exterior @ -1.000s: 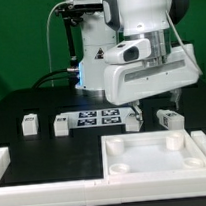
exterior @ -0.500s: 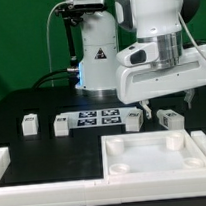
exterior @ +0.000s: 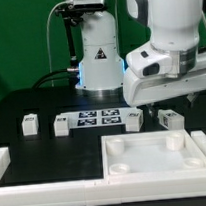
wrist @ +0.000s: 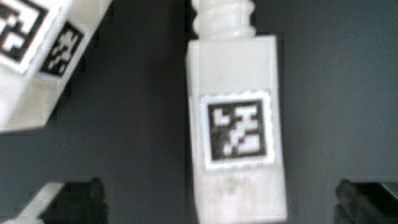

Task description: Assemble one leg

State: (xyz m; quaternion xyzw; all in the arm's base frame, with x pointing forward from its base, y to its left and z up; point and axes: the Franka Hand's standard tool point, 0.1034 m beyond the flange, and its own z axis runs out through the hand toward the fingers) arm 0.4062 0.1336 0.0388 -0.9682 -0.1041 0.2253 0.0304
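Observation:
My gripper lowers next, before it closes on the white leg [exterior: 170, 119]. Its fingertips are above the leg, so closing now would miss the leg.
In the wrist view a leg [wrist: 233, 110], a small white block with a square marker and a ribbed peg at one end, lies on the black table. My gripper [wrist: 217, 205] is open above it. One dark fingertip [wrist: 63, 205] is on each side of the leg, apart from it. In the exterior view four legs lie on the table: two at the left [exterior: 29, 123], one in the middle [exterior: 134, 118], and one at the right [exterior: 170, 117] below my hand [exterior: 174, 75]. My fingers are hard to make out there.
The marker board [exterior: 89, 119] lies between the left and middle legs. A large white square panel [exterior: 155, 155] with corner sockets lies in front. A white L-shaped wall [exterior: 42, 180] runs along the front left. Another tagged white part [wrist: 45, 60] lies beside the leg.
The arm has moved toward the exterior view's right and come down a little, from over the middle leg to over the right leg. No part has moved.

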